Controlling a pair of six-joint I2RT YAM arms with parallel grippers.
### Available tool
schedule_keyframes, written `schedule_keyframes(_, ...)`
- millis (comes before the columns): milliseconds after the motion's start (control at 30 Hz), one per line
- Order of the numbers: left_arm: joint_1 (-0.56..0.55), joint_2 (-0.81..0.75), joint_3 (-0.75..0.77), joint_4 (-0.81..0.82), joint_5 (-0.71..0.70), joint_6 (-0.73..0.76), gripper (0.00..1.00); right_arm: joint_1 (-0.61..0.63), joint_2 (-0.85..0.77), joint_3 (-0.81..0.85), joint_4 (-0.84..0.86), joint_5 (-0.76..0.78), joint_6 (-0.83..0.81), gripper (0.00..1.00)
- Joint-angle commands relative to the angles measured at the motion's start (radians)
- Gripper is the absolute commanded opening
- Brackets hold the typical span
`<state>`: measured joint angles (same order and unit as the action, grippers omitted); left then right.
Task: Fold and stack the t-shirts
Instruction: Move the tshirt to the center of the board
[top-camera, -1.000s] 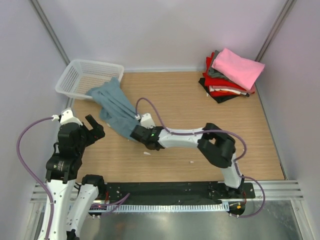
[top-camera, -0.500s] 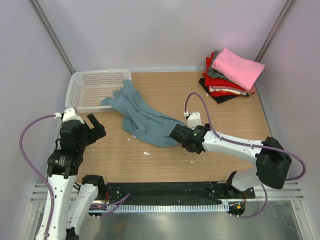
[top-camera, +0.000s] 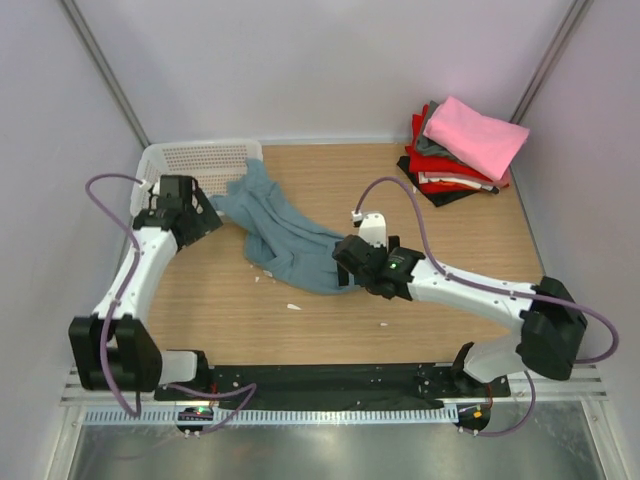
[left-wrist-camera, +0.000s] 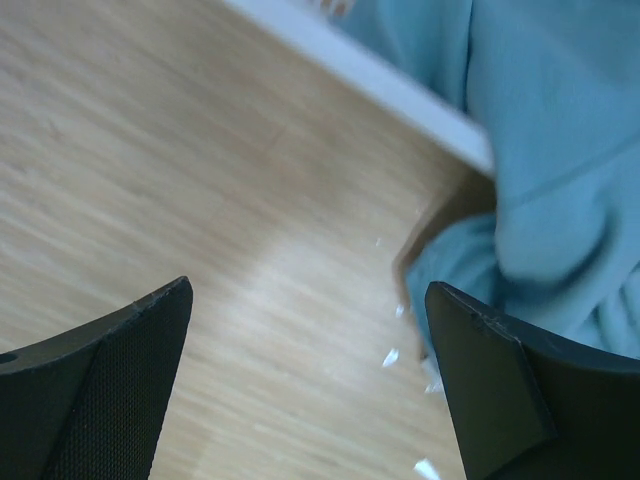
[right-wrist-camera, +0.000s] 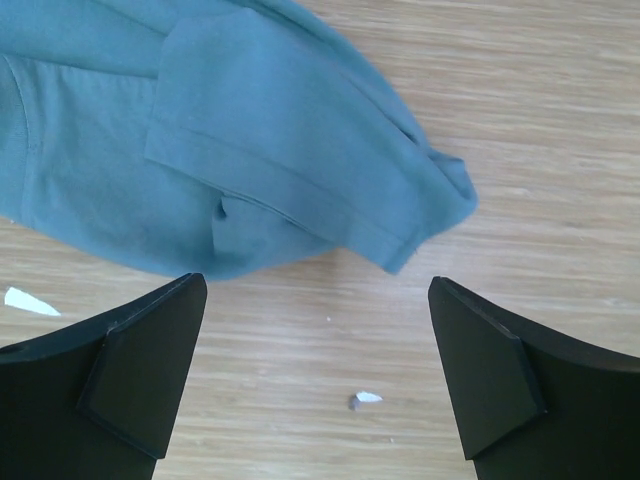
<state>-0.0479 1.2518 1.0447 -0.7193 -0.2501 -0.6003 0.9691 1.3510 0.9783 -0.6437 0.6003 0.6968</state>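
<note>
I should next use my right gripper to grab the t-shirt's sleeve (top-camera: 347, 287) at the end of the t-shirt away from the basket (top-camera: 185, 160). Then I can pull the teal-blue t-shirt away and straighten it for folding.
A large teal-blue t-shirt (top-camera: 290, 242) lies crumpled on the wooden table, one end draped over the corner of the white basket (top-camera: 185, 160). Folded t-shirts sit stacked at the back right (top-camera: 450, 175), a pink one (top-camera: 478, 135) on top. My right gripper (top-camera: 343, 263) stands open at the shirt's right edge. Its wrist view shows a sleeve of the teal shirt (right-wrist-camera: 300, 170) just ahead of the open right gripper (right-wrist-camera: 315, 375), with bare wood between the fingers. My left gripper (top-camera: 203, 215) is open beside the basket. In its wrist view the teal shirt (left-wrist-camera: 560, 150) lies right of the open left gripper (left-wrist-camera: 310, 385).
The basket's white rim (left-wrist-camera: 380, 80) crosses the top of the left wrist view. Small white scraps (top-camera: 294, 306) dot the wood, one (right-wrist-camera: 366, 398) between my right fingers. Grey walls close in on three sides.
My right gripper dragged the teal shirt out of the basket towards the middle, then let go and opened. The left arm swung from the near left up to the basket.
</note>
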Motion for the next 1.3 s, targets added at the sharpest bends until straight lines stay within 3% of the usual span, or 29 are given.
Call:
schedule_keyframes(0, 0.043, 0.131, 0.155, 0.075, -0.029, -0.033, 1.0, 0.0, 0.097, 0.063, 0.071, 0.004, -0.08, 1.0)
schedule_keyframes(400, 0.143, 0.489, 0.342, 0.055, -0.083, -0.108, 1.0, -0.079, 0.201, 0.019, 0.238, -0.112, -0.138, 1.0)
schedule_keyframes(533, 0.187, 0.587, 0.397, 0.067, -0.025, -0.107, 0.95, -0.145, 0.279, 0.005, 0.289, -0.204, -0.163, 0.86)
schedule_keyframes(567, 0.187, 0.63, 0.456, 0.051, -0.034, -0.099, 0.93, -0.15, 0.292, 0.002, 0.289, -0.209, -0.166, 0.78)
schedule_keyframes(600, 0.187, 0.655, 0.486, 0.034, -0.038, -0.093, 0.88, -0.152, 0.301, -0.004, 0.292, -0.214, -0.166, 0.72)
schedule_keyframes(667, 0.186, 0.705, 0.56, 0.003, -0.051, -0.07, 0.74, -0.152, 0.321, -0.016, 0.292, -0.23, -0.16, 0.51)
schedule_keyframes(700, 0.187, 0.715, 0.583, -0.005, -0.055, -0.066, 0.55, -0.153, 0.321, -0.021, 0.286, -0.235, -0.154, 0.44)
schedule_keyframes(733, 0.187, 0.725, 0.603, -0.023, -0.06, -0.055, 0.43, -0.153, 0.323, -0.024, 0.283, -0.241, -0.148, 0.26)
schedule_keyframes(767, 0.187, 0.736, 0.638, -0.029, -0.069, -0.05, 0.31, -0.156, 0.318, -0.032, 0.277, -0.238, -0.143, 0.18)
schedule_keyframes(800, 0.187, 0.747, 0.65, -0.035, -0.075, -0.044, 0.11, -0.159, 0.316, -0.036, 0.262, -0.237, -0.135, 0.1)
schedule_keyframes(833, 0.187, 0.752, 0.663, -0.045, -0.086, -0.038, 0.01, -0.167, 0.312, -0.041, 0.248, -0.229, -0.128, 0.01)
schedule_keyframes(1000, 0.213, 0.77, 0.731, -0.078, -0.144, 0.022, 0.0, -0.251, 0.206, -0.122, 0.145, -0.108, -0.082, 0.01)
schedule_keyframes(1267, 0.302, 0.822, 0.793, -0.144, -0.094, -0.024, 0.0, -0.472, 0.025, -0.205, 0.046, -0.082, -0.021, 0.01)
